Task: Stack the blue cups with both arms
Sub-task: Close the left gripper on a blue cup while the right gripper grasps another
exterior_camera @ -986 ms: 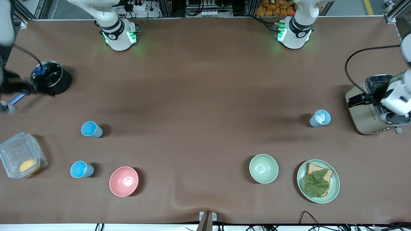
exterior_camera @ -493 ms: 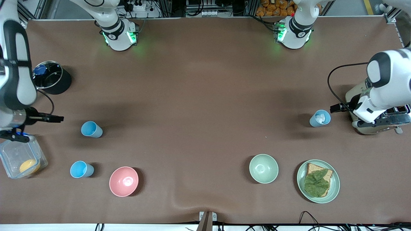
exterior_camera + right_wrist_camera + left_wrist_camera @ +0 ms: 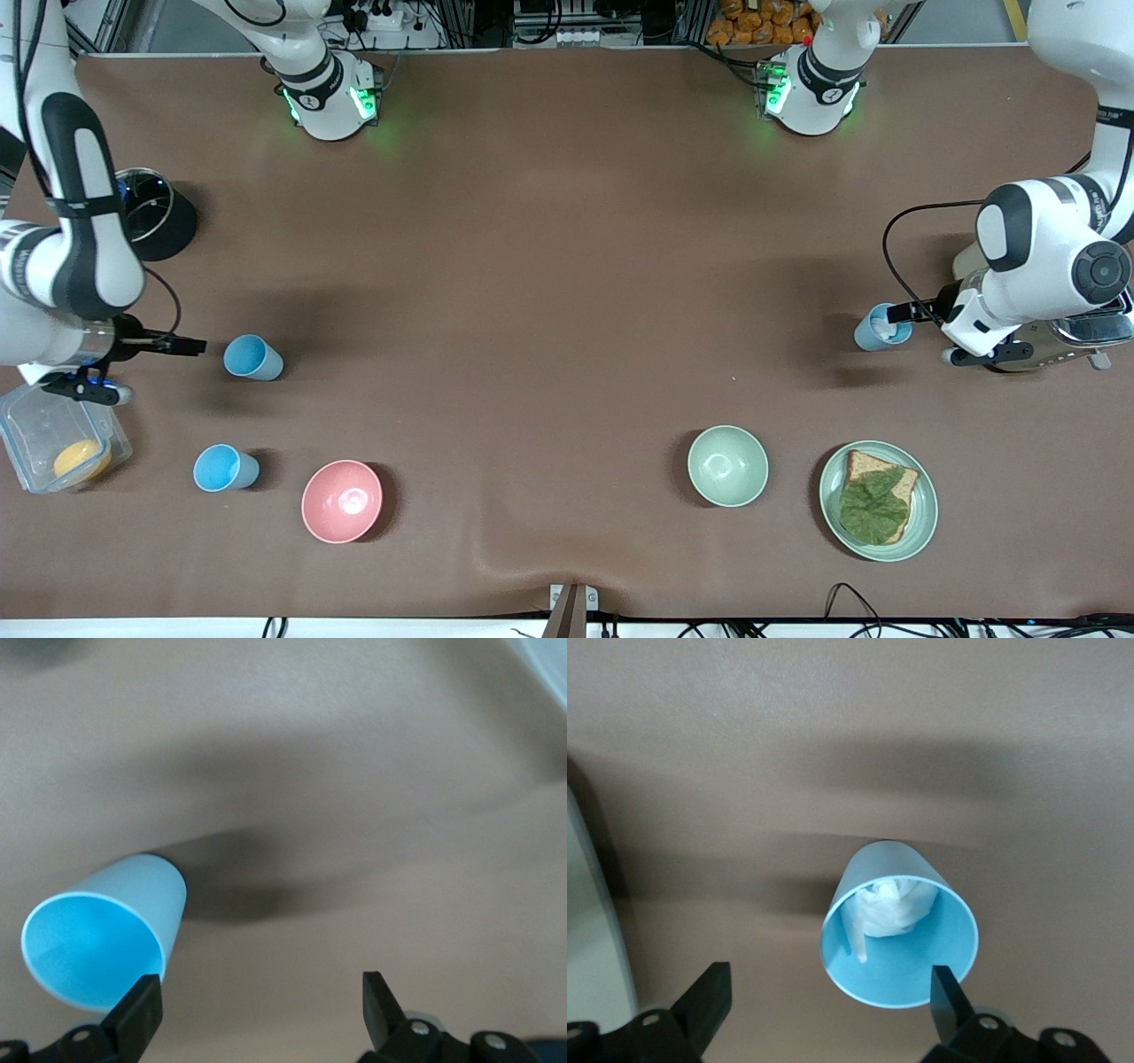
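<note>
Next, my right gripper grabs the pale blue cup by its rim (image 3: 227, 355) to stack it with the cup of crumpled white paper (image 3: 881, 330).
One pale blue cup (image 3: 252, 357) stands toward the right arm's end of the table. My right gripper (image 3: 195, 346) is open and empty just beside it. In the right wrist view the cup (image 3: 102, 935) sits off to one side of the gripper (image 3: 259, 1005), next to one finger (image 3: 142, 1005). The other pale blue cup (image 3: 883, 328) holds crumpled white paper and stands toward the left arm's end. My left gripper (image 3: 897, 315) is open at its rim. In the left wrist view this cup (image 3: 899, 935) lies partly between the fingers of the gripper (image 3: 828, 1001).
A brighter sky-blue cup (image 3: 224, 468) and a pink bowl (image 3: 342, 501) stand nearer the camera. A clear container (image 3: 22, 416) and a black pot (image 3: 155, 221) are by the right arm. A green bowl (image 3: 727, 465), a plate (image 3: 828, 523) with bread and a toaster (image 3: 1076, 332) are by the left arm.
Both arms have swung in from the table's ends. The right gripper came from the pot to the empty cup. The left gripper came from the toaster to the cup with paper.
</note>
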Controlling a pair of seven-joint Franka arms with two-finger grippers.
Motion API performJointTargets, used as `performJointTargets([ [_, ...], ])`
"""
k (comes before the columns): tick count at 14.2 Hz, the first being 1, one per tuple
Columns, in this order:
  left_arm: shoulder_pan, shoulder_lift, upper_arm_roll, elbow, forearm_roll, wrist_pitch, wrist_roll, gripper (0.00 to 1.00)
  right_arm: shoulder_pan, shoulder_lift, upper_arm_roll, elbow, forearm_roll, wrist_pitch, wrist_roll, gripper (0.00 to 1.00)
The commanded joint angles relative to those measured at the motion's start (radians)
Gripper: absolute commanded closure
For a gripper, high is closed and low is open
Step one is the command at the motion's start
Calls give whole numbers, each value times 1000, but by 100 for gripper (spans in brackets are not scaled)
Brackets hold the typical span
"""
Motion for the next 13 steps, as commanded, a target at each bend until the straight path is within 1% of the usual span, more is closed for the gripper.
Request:
performJointTargets([
  [1, 17, 29, -6, 11, 2, 14, 25, 4, 40, -123, 12, -195, 15, 161, 9, 0],
  [5, 21, 59, -6, 31, 2, 14, 25, 11, 58, -112, 12, -200, 16, 213, 12, 0],
  [8, 25, 82, -6, 42, -1, 16, 25, 19, 55, -65, 12, -197, 16, 253, 1, 0],
  [9, 25, 88, -6, 42, -3, 16, 25, 24, 58, -49, 12, -199, 16, 281, 1, 0],
  [10, 25, 92, -6, 45, -5, 16, 25, 27, 58, -37, 12, -199, 16, 287, 1, 0],
  [11, 25, 94, -6, 48, -6, 16, 25, 32, 58, -32, 12, -199, 16, 287, 1, 0],
  [12, 25, 99, -6, 50, -6, 16, 25, 39, 64, -31, 12, -200, 16, 285, 1, 0],
  [13, 25, 100, -6, 50, -5, 16, 25, 51, 69, -28, 12, -202, 16, 284, 1, 0],
])
